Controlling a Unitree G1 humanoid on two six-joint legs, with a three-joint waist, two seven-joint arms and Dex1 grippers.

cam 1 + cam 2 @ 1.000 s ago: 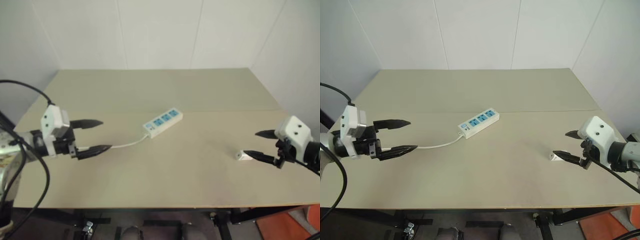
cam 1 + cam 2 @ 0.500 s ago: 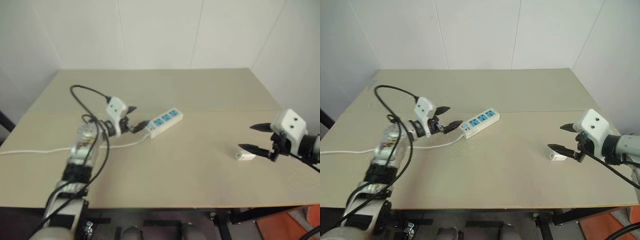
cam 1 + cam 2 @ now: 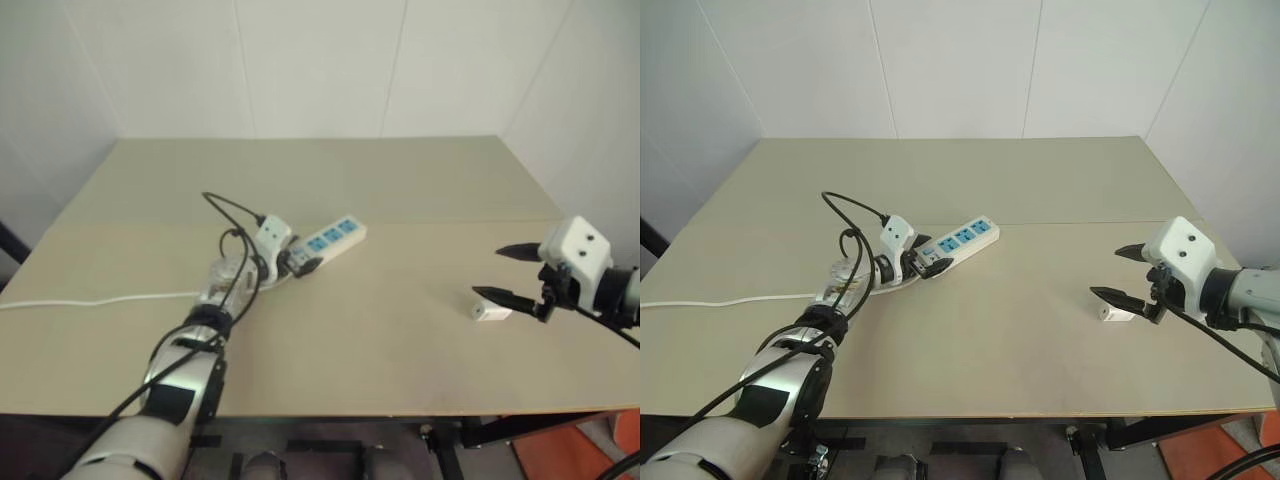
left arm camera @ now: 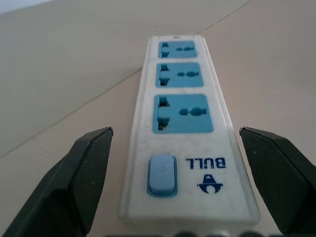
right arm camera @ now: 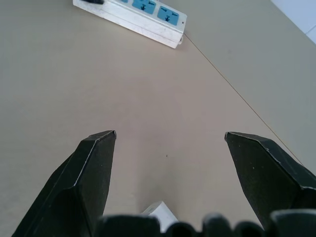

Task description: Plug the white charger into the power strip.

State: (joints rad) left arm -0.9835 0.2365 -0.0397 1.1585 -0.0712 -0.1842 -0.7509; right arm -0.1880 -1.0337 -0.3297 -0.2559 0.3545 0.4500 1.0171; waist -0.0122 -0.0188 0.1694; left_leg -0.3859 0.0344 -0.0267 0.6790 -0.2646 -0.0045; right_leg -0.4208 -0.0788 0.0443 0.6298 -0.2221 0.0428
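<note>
The power strip [image 4: 185, 138] reaches far past the left gripper's fingers lengthwise but is narrow across, so the left gripper next needs to take hold of the power strip's long sides [image 4: 129, 173] beside the switch.
The power strip [image 3: 328, 241] lies slantwise at mid-table, a white bar with three blue socket panels [image 4: 183, 113] and a blue switch at its near end. My left gripper [image 3: 298, 262] is open at that cord end, one black finger on each side of the strip with a gap at both sides. The white charger [image 3: 490, 312] rests on the table at the right. My right gripper [image 3: 490, 272] hovers open just above and beside it, holding nothing. In the right wrist view the charger [image 5: 159, 210] peeks out low between the open fingers.
The strip's thin white cord [image 3: 100, 298] trails left across the beige table [image 3: 400, 180] to its left edge. White walls close the table's far side and right side. Bare tabletop lies between the strip and the charger.
My left arm has swung in from the table's left side and down to the strip's cord end, where its open fingers now straddle it. The right gripper has stayed by the charger.
</note>
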